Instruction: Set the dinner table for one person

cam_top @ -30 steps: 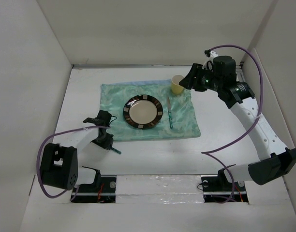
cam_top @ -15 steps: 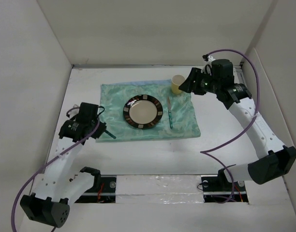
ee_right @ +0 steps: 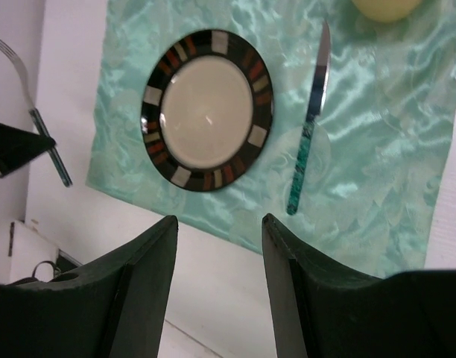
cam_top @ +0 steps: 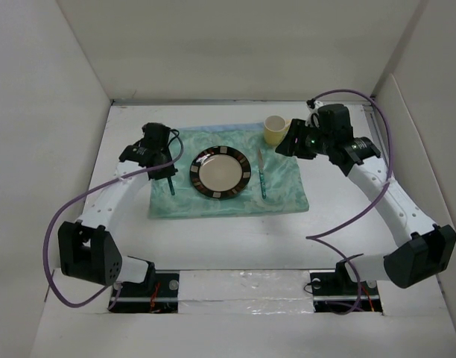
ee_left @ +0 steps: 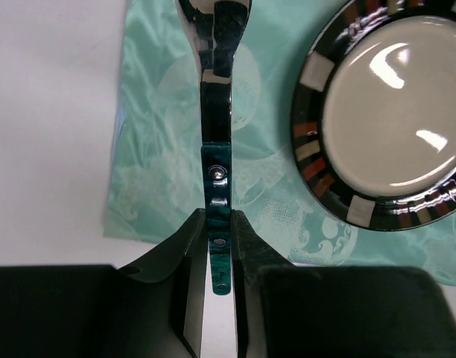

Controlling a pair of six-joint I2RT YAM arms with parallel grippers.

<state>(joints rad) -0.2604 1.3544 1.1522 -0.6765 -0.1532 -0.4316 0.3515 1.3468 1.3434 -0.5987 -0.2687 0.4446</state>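
Observation:
The fork (ee_left: pixel 215 112) would drop; my left gripper must keep holding and move about 12 cm down and about 3 cm outward before it lets go.
On the white dinner table (cam_top: pixel 235 239) lies a mint-green placemat (cam_top: pixel 287 190). At its middle sits a dark-rimmed plate (cam_top: pixel 221 172), with a teal-handled knife (cam_top: pixel 262 179) to the right and a yellow cup (cam_top: pixel 273 130) at the back right corner. My left gripper (cam_top: pixel 167 168) hovers over the placemat's left edge, shut on the teal handle of a fork (ee_left: pixel 215 112); the fork's metal end points away over the cloth, left of the plate (ee_left: pixel 384 119). My right gripper (cam_top: pixel 287 143) hangs open and empty beside the cup, looking down on the plate (ee_right: pixel 207 110) and knife (ee_right: pixel 310 127).
White wall panels (cam_top: pixel 57 89) enclose the table on the left, back and right. Purple cables (cam_top: pixel 71 212) loop from both arms. The arm bases (cam_top: pixel 146 280) sit at the near edge. Bare tabletop lies in front of the placemat.
My left arm has swung from the front left of the table up to the placemat's left edge, carrying the fork. The right gripper shifted slightly toward the front.

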